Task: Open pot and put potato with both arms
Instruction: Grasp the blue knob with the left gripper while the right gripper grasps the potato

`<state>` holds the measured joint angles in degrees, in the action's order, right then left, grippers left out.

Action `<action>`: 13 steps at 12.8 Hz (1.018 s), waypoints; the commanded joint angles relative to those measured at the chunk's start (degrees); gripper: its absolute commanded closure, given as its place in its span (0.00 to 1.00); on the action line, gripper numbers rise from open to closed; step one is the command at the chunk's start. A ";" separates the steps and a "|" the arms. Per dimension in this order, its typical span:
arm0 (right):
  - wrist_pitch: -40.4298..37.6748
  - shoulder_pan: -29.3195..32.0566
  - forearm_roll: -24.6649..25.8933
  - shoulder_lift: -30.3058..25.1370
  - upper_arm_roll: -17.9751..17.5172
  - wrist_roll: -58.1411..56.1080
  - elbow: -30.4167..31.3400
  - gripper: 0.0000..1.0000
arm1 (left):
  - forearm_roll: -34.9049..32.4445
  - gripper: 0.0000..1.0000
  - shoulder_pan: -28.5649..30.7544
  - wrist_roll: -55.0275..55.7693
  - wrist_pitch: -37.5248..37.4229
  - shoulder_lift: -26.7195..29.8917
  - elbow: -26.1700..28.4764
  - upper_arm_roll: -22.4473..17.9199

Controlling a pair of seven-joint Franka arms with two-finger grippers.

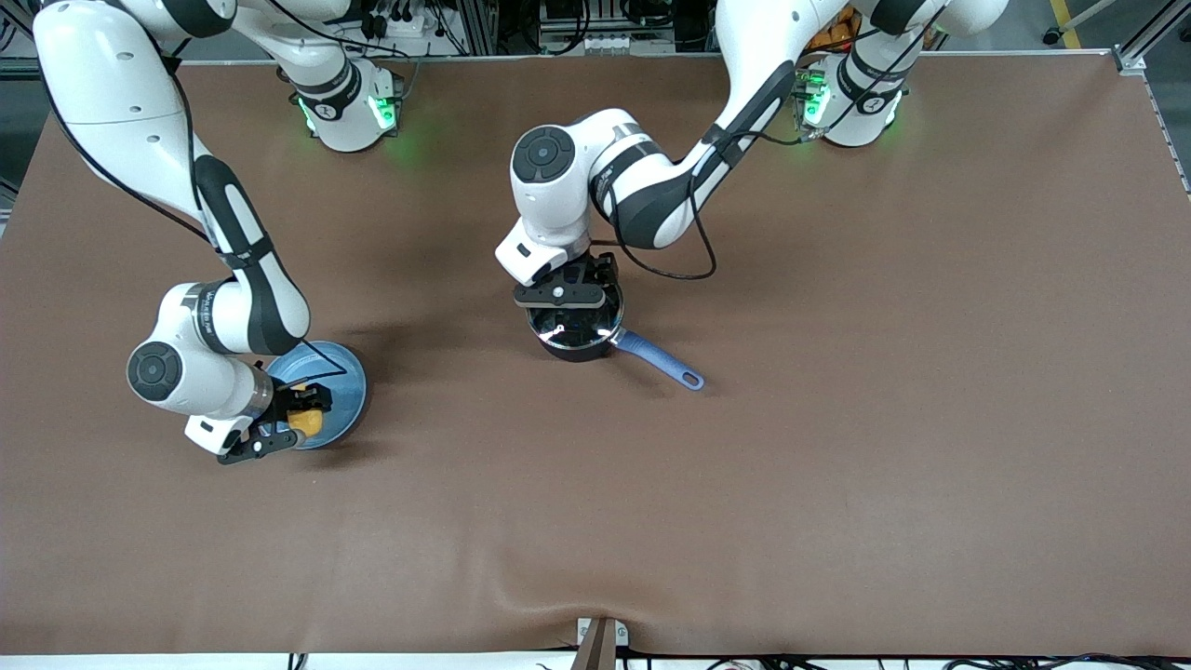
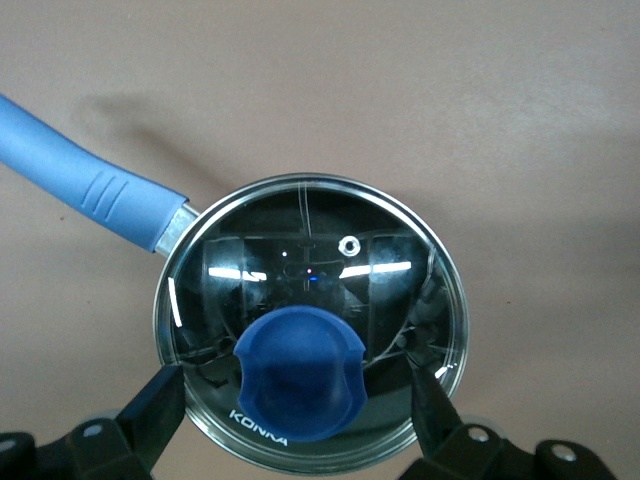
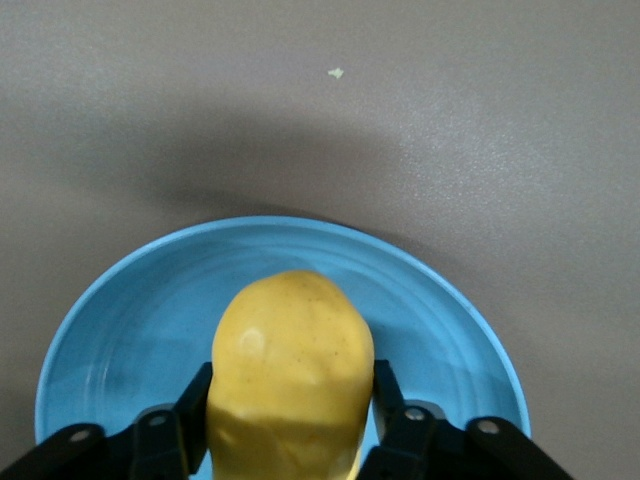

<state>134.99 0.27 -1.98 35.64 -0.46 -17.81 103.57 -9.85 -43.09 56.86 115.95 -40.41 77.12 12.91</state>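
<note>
The left gripper grabs the glass lid by its blue knob (image 2: 298, 372) next, to open the black pot.
The black pot (image 1: 584, 348) with its blue handle (image 1: 657, 361) stands mid-table, with the glass lid (image 2: 310, 250) on it. My left gripper (image 1: 568, 311) is over the lid and open. Its fingers (image 2: 158, 402) stand on either side of the blue knob (image 2: 298, 372) without touching it. My right gripper (image 1: 300, 421) is shut on the yellow potato (image 1: 307, 423) at the light-blue plate (image 1: 342, 374), toward the right arm's end of the table. In the right wrist view the potato (image 3: 290, 370) fills the space between the fingers (image 3: 392, 410), over the plate (image 3: 120, 340).
The brown table cover (image 1: 837, 419) spreads wide around both things. The pot's handle (image 2: 90, 182) points toward the front camera and the left arm's end. A small pale crumb (image 3: 336, 72) lies on the cover near the plate.
</note>
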 commanded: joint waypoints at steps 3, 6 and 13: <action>-1.21 1.49 0.31 -2.67 -0.60 -1.36 -0.47 0.87 | -1.49 0.00 -0.41 6.24 0.59 -1.69 -0.75 -0.43; -4.20 1.05 -0.22 -5.57 -0.77 1.36 -1.44 0.87 | -1.40 0.05 -0.50 8.35 0.59 -2.22 -0.75 -0.43; -9.48 -4.21 -0.39 -11.29 -1.39 16.64 -2.41 0.88 | -0.87 1.00 0.55 7.74 0.50 -1.43 -1.27 -0.43</action>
<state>126.43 -2.14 -2.08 26.25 -1.86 -5.26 100.46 -9.85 -42.90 63.92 116.69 -42.20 76.87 12.60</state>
